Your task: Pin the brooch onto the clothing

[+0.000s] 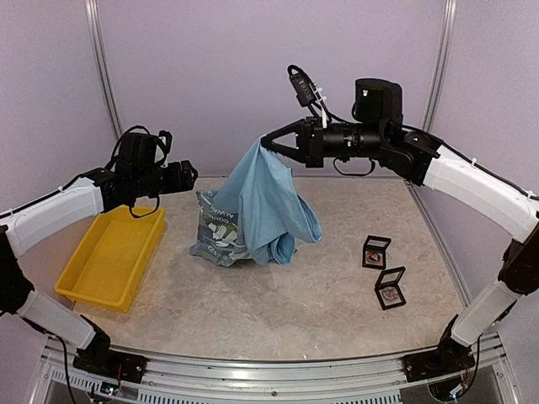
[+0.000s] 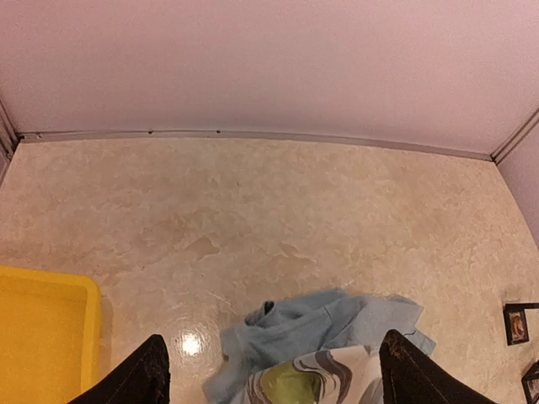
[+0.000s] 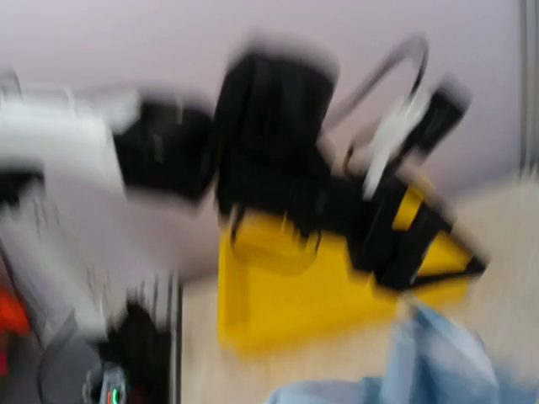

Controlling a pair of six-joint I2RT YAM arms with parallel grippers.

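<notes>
The left gripper grabs the T-shirt by its loose corner (image 1: 206, 199) beside the print next, which leaves the chest free for the brooch.
The clothing (image 1: 261, 206), a light blue T-shirt, hangs in a bunch from my right gripper (image 1: 267, 142), which is shut on its top edge high above the table. Its lower part, with the printed chest, rests on the table. Left of it, my left gripper (image 1: 190, 175) hovers open and empty. In the left wrist view the clothing (image 2: 324, 328) lies between and beyond the wide-apart fingertips (image 2: 145, 375). Two small black boxes (image 1: 376, 251) (image 1: 390, 287) sit at the right. The farther one holds a small reddish item, perhaps the brooch. The right wrist view is blurred and its fingers do not show.
A yellow tray (image 1: 111, 257) sits at the left of the table, under the left arm. The tray (image 3: 295, 295) and the left arm also appear smeared in the right wrist view. Pale walls close in the back and sides.
</notes>
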